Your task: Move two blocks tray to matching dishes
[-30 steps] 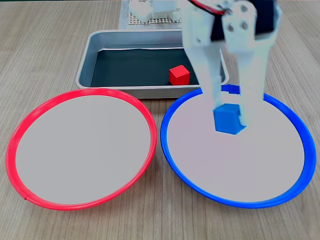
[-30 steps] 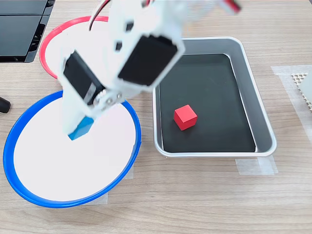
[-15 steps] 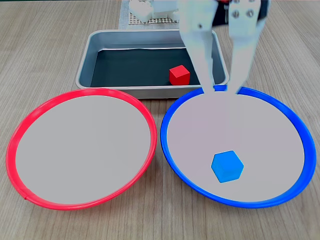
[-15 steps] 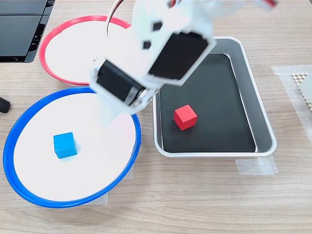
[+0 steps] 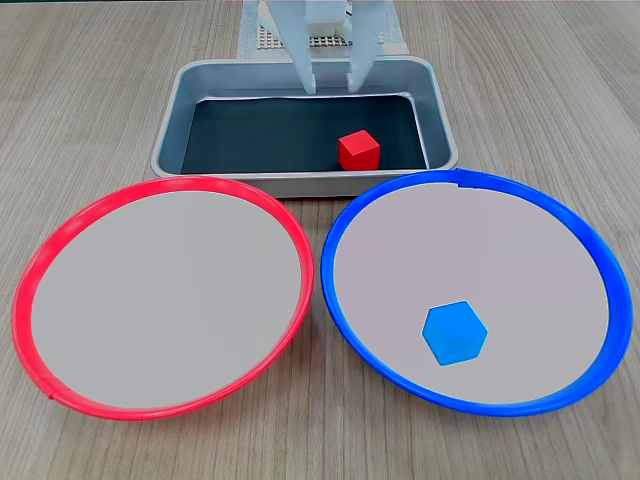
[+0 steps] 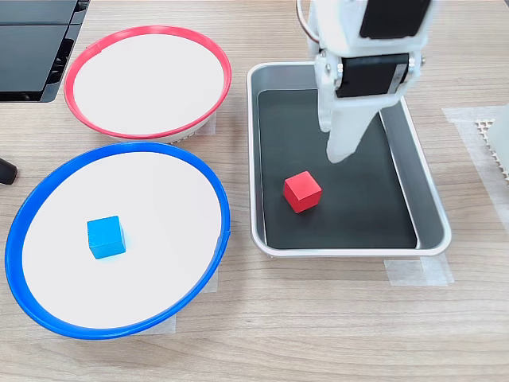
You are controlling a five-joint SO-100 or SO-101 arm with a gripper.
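Observation:
My gripper takes hold of the red block point(image 5: 358, 150) by its flat sides next, to move it into the matching red-rimmed dish.
The blue block point(image 5: 455, 333) point(image 6: 105, 236) lies alone in the blue-rimmed dish point(image 5: 345, 215) point(image 6: 217, 199), near its front in a fixed view. Nothing lies in the red-rimmed dish point(image 5: 60, 230) point(image 6: 147, 30). Inside the silver tray point(image 5: 300, 183) point(image 6: 350, 251) the red block point(image 5: 358, 150) point(image 6: 302, 191) rests on the black bottom. My white gripper point(image 5: 332, 88) point(image 6: 339, 150) hangs open above the tray's far part, holding nothing, its fingertips a short way from the red block and apart from it.
A white perforated mat point(image 5: 262, 38) point(image 6: 495, 137) lies beyond the tray. A black device point(image 6: 36, 48) sits at the table's corner beside the red-rimmed dish. Clear tape point(image 6: 417, 271) holds the tray to the wooden table.
A second ago my gripper held the blue block over the blue-rimmed dish. It let the block go into the dish, then swung away over the tray with its jaws open.

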